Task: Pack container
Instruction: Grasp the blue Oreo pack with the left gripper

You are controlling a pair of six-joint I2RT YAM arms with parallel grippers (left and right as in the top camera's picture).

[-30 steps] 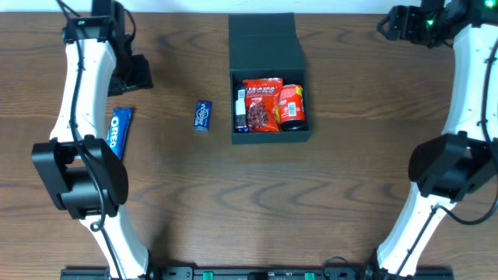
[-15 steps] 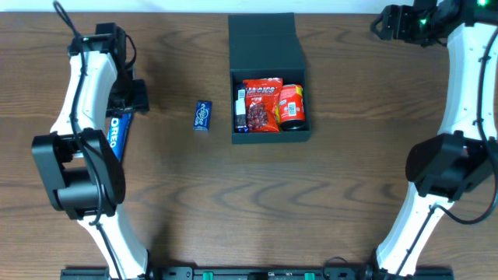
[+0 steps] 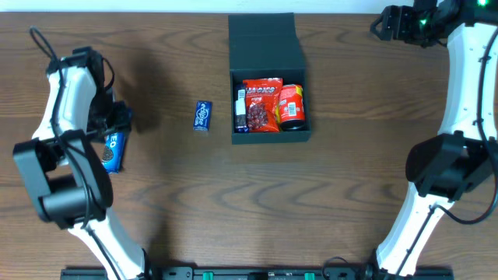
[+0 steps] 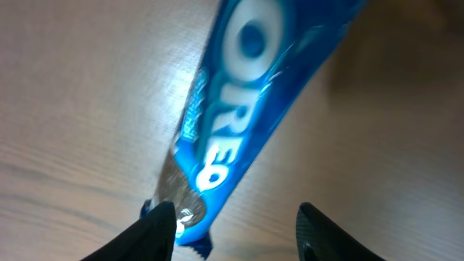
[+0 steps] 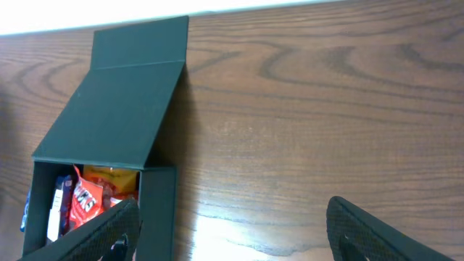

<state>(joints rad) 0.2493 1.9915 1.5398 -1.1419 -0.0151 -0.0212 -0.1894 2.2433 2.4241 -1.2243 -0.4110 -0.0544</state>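
Note:
The Oreo pack needs to lie lengthwise inside the container (image 3: 299, 134), so my left gripper should next grab across it, fingers along both long sides at the lettering (image 3: 115, 145).
The container (image 3: 299, 134), a dark teal-black box, stands open at the table's middle back, its flap lid (image 3: 263, 39) folded away. Inside lie a red snack bag (image 3: 262, 105) and an orange packet (image 3: 291, 106). A blue Oreo pack (image 3: 111, 152) lies at the left. My left gripper (image 3: 113, 128) hovers over its far end. In the left wrist view the Oreo pack (image 4: 246, 109) runs up from between the open left gripper (image 4: 235, 232), its crimped end beside the left finger. My right gripper (image 5: 239, 232) is open above bare table, right of the container (image 5: 116, 123).
A small blue snack packet (image 3: 203, 116) lies on the table between the Oreo pack and the container. The right arm's gripper (image 3: 389, 23) is high at the back right corner. Both arm bases stand at the front edge.
My left arm has swung leftwards and forwards from the back of the table and come down over the Oreo pack's far end. The right arm has barely moved.

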